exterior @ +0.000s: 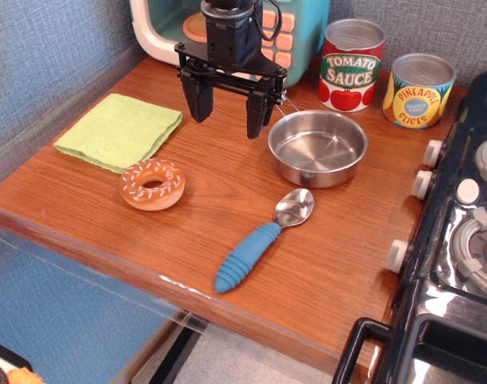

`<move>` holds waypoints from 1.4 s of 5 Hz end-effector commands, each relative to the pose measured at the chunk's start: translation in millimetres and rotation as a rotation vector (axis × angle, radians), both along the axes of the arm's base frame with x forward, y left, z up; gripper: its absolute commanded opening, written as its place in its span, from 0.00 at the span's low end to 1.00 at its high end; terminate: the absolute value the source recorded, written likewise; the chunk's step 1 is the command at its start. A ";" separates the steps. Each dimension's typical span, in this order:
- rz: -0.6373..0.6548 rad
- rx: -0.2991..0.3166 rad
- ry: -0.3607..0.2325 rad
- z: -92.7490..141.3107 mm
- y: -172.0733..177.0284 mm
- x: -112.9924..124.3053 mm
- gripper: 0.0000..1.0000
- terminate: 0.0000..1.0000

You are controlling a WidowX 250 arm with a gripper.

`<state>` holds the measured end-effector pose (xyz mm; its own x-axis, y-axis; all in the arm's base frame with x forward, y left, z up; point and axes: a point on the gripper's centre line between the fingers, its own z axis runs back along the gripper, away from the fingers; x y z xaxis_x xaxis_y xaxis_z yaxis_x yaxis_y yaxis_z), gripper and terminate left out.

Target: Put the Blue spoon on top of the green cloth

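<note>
My gripper grabs the Blue spoon by its ribbed handle point(249, 255) next, to lay it on top of the green cloth point(119, 130).
The Blue spoon point(261, 240) lies on the wooden table near the front, silver bowl toward the pan, ribbed blue handle pointing to the front left. The green cloth point(119, 130) lies flat at the left of the table. My gripper point(229, 112) hangs open and empty above the table's middle back, between the cloth and the pan, well behind the spoon. Its two black fingers point(199, 98) point down.
A steel pan point(317, 146) sits right of the gripper. A frosted donut point(152, 184) lies in front of the cloth. Tomato sauce can point(351, 66) and pineapple can point(419, 90) stand at the back right. A toy microwave point(167, 24) is behind; a toy stove point(463, 240) is on the right.
</note>
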<state>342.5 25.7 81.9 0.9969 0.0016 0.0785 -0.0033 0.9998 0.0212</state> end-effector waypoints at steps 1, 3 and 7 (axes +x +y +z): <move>0.000 0.000 0.000 0.0 0.0 0.0 1.00 0.00; 0.002 -0.048 -0.041 -27.4 -9.5 -59.3 1.00 0.00; -0.152 -0.025 -0.026 -59.2 -55.4 -78.5 1.00 0.00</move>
